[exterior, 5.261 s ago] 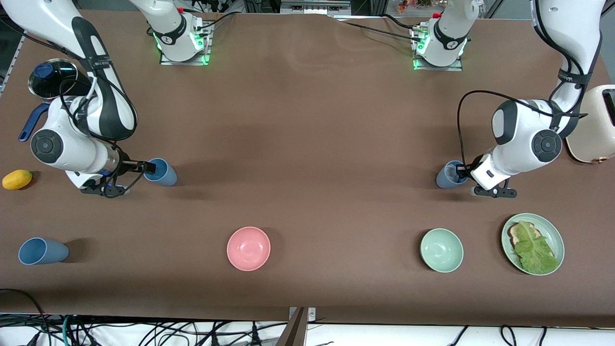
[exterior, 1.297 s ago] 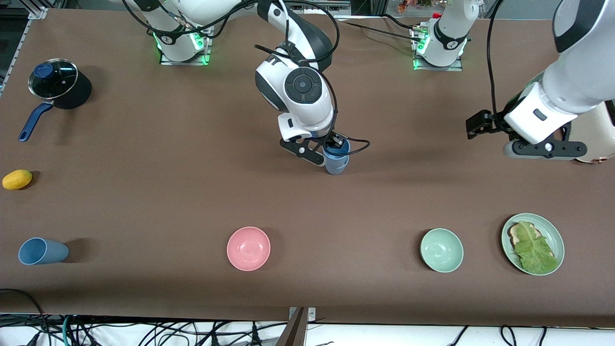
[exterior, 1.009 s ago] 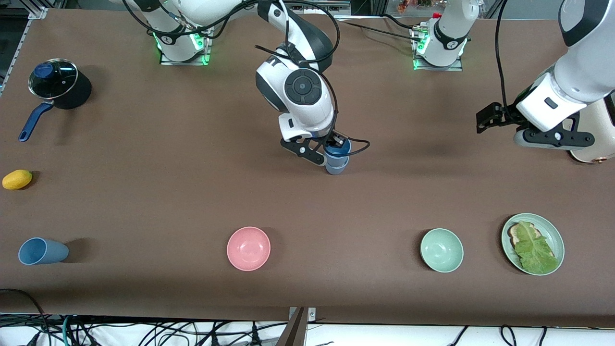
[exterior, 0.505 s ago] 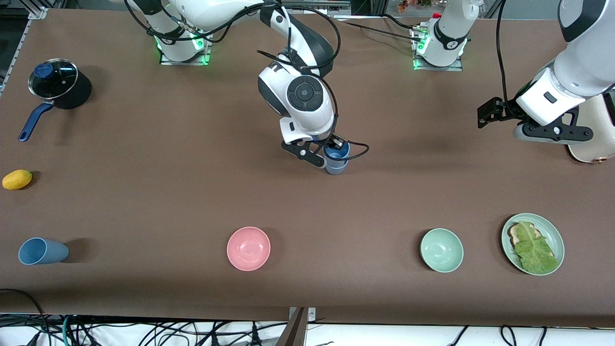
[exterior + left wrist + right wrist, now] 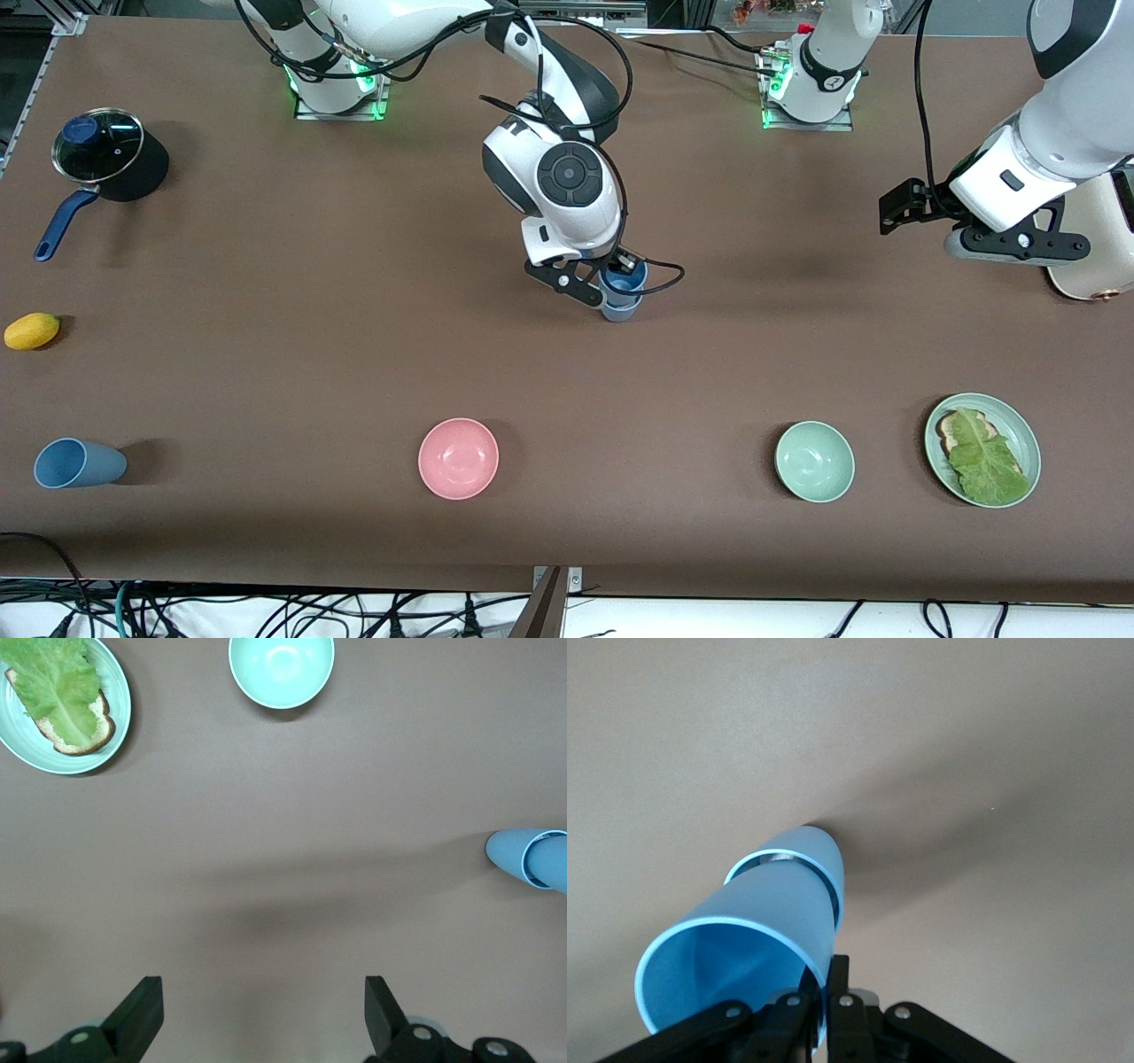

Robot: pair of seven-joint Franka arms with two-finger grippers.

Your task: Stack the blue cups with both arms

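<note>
I need to open my right gripper, because the lower cup's rim is around the held blue cup's lower side and the held cup would settle inside.
My right gripper is over the middle of the table, shut on the wall of a blue cup, one finger inside the rim and one outside. That cup sits partly nested in a second blue cup standing on the table. The right wrist view shows the held cup, the lower cup around its base, and my right gripper. My left gripper is open and empty in the air near the left arm's end. A third blue cup stands upright at the right arm's end.
A pink bowl, a green bowl and a green plate with toast and lettuce sit nearest the camera. A black pot with a blue handle and a yellow fruit lie at the right arm's end. A cream toaster stands beside the left arm.
My right gripper has carried its blue cup to the table's middle and lowered it into the other cup. My left gripper has let go of that cup and drawn back, open.
</note>
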